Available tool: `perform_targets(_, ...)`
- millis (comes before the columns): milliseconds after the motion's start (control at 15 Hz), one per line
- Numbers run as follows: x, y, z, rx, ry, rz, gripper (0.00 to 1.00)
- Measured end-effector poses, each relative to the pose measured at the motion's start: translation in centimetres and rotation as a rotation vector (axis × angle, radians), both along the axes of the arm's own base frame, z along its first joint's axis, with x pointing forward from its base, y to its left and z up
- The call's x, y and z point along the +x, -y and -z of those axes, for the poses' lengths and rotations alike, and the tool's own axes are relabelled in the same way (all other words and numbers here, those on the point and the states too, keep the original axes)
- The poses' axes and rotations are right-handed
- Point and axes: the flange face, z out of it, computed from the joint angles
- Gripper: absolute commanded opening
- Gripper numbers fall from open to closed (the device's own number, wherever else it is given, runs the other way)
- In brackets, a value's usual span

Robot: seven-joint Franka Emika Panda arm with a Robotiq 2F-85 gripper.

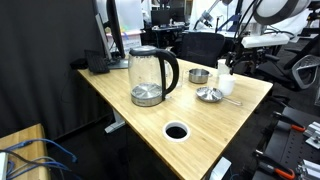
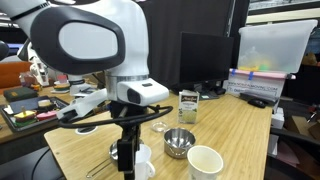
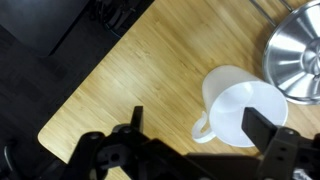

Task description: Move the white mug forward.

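My fingers are above the white mug's rim and handle, so it is too early to close on the mug and closing now would miss. My gripper lowers first, then closes.
The white mug stands on the wooden table, open side up, with its handle toward the gripper's middle. My gripper is open and wide. One finger overlaps the mug's rim in the wrist view, the other is over bare wood, and nothing is held. In an exterior view the mug is half hidden beside the black gripper. In an exterior view the mug sits under the gripper near the table's far right.
A small metal bowl sits right beside the mug and shows in both exterior views. A small silver pan with a long handle, a glass kettle, a larger pale cup and a carton also stand there. The table's corner is close.
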Motion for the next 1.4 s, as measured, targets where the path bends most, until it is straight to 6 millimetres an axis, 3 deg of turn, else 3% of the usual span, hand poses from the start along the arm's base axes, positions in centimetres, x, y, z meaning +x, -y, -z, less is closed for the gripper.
perform_targets(267,0.9,1.9,1.3,0.006,-0.023,0.064,1.00)
perform_targets(667,1.3,2.4,3.5,0.014,-0.070,0.085,0.98)
perform_targets(733,1.5,2.4,3.6,0.013,-0.071,0.084,0.81)
perform_targets(800,1.7,2.3,3.6,0.013,-0.071,0.080,0.73)
perform_targets(1400,2.5,0.5,3.6,0.020,-0.067,0.050,0.09)
